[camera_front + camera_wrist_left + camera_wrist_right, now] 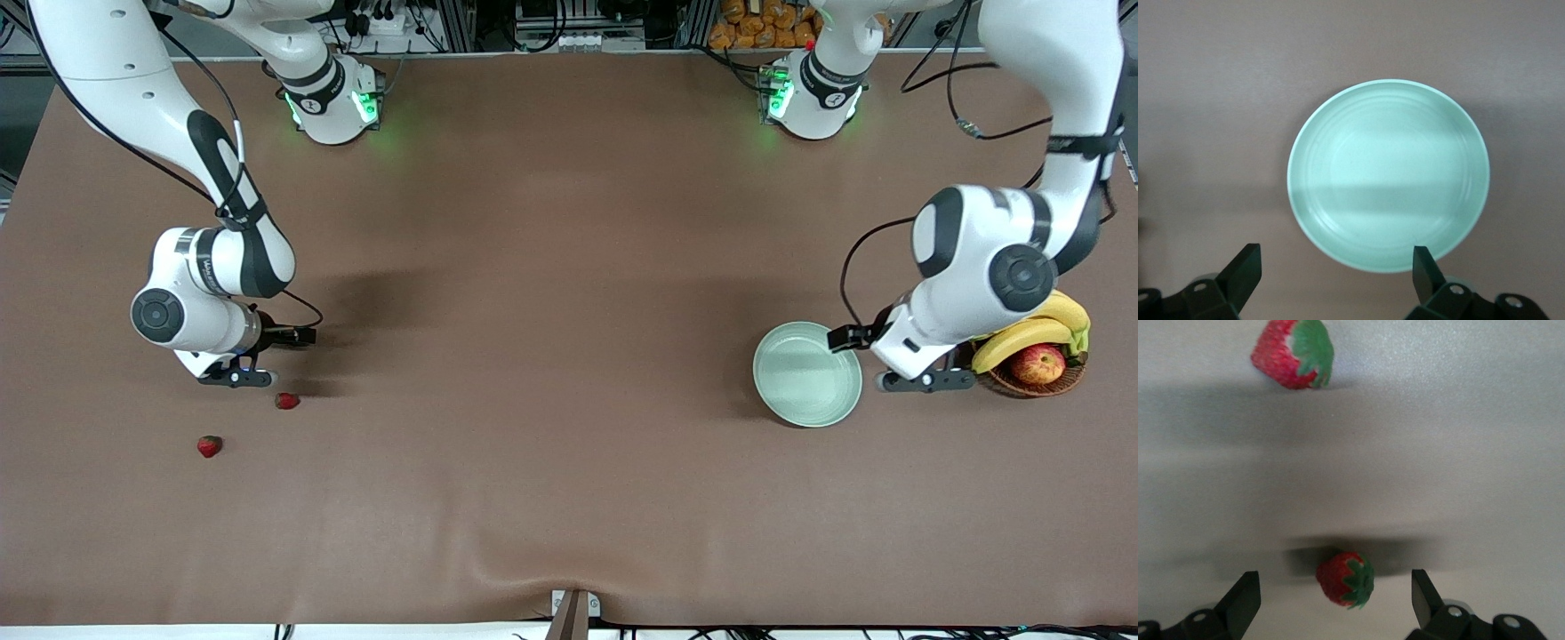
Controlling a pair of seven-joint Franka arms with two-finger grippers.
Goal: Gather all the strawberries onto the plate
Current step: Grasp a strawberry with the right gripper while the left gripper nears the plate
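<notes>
In the right wrist view the near strawberry sits level between the fingers of my right gripper, so it is time to close on it now.
Two dark-red strawberries lie near the right arm's end of the table, one (286, 401) farther from the front camera than the other (209, 446). A third is between my right gripper's open fingers. My right gripper (236, 378) is open, low over the table beside them. In the right wrist view its fingers (1335, 577) stand wide on either side of one strawberry (1345, 579), without touching it; a second strawberry (1293, 353) lies farther off. The mint-green plate (807, 374) is empty. My left gripper (920, 380) is open and empty beside the plate's rim (1388, 175), with its fingers (1336, 251) at the plate's edge.
A brown wicker basket (1036, 380) with bananas (1031, 333) and a red-yellow apple (1037, 363) stands next to the left gripper, toward the left arm's end of the table. The brown table cloth (551, 356) stretches between the strawberries and the plate.
</notes>
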